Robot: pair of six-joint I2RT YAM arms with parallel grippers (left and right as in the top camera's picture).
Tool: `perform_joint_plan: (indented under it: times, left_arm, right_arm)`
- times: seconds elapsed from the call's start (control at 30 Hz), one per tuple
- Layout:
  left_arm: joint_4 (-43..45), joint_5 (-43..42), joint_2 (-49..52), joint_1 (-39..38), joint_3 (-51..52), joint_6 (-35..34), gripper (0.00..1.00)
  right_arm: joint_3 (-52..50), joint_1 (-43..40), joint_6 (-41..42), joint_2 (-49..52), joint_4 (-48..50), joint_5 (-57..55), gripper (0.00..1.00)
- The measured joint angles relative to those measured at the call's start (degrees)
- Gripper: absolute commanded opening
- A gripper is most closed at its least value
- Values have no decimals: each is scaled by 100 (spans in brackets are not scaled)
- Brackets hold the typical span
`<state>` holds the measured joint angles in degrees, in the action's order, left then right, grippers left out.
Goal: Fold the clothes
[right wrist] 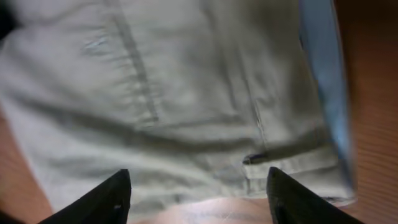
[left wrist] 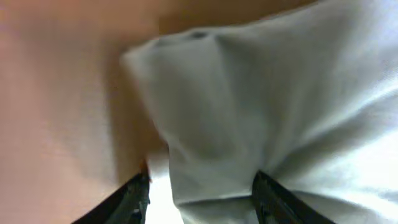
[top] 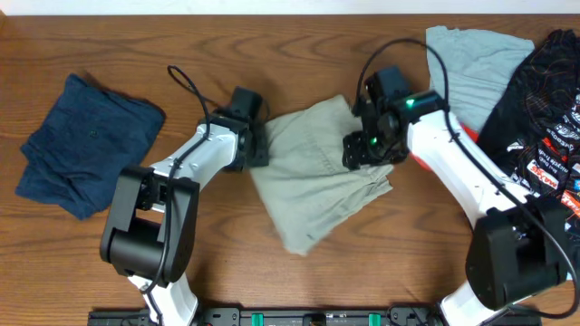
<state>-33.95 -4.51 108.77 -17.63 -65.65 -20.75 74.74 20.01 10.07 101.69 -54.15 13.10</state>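
My left gripper grabs the shorts by the shorts' edge facing the navy garment point(top: 262, 161) point(left wrist: 194, 198) next, to lay them, still folded, on the navy garment.
The khaki-beige shorts point(top: 317, 181) lie folded in the middle of the table. My left gripper point(top: 259, 145) is at their left edge. In the left wrist view its fingers point(left wrist: 202, 177) stand wide apart with pale fabric point(left wrist: 261, 106) between them. My right gripper point(top: 361, 149) is at the shorts' upper right edge. In the right wrist view its fingers point(right wrist: 196, 174) are open over the khaki cloth point(right wrist: 174, 93), with bare table just below the hem.
A folded navy garment point(top: 86, 145) lies at the left. A light-blue garment point(top: 476, 59) lies at the back right, and a black printed piece point(top: 544, 91) at the right edge with a bit of red point(top: 471, 136) beneath. The table point(top: 299, 54) is brown wood.
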Motion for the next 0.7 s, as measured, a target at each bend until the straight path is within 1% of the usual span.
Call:
perform_joint_plan:
  times: [0.17,0.3,0.4,0.53,0.63,0.67,0.7]
  left_arm:
    - [-1438,-184,-22,0,-26,-39,55]
    - [-2188,-590,42,0,74,-37,56]
    - [-2564,-940,85,-4,157,-35,57]
    - [-2699,-1233,-9,-4,190,-37,59]
    - [-2623,-1318,-444,-4,223,-39,61]
    - [-2492,-1314,-632,-4,229,-39,64]
    - [-2295,-1300,-879,-4,232,-35,73]
  right_arm:
    - [-868,-2,2,9,828,4,67]
    - [-1384,-7,-2,11,1423,-275,63]
    - [-1600,-15,11,11,1694,-577,62]
    - [-1626,-85,7,11,2061,-994,61]
    - [-1624,-192,17,11,2295,-1255,68]
    - [-1624,-221,13,11,2317,-1316,69]
    - [-1624,-245,4,9,2341,-1360,70]
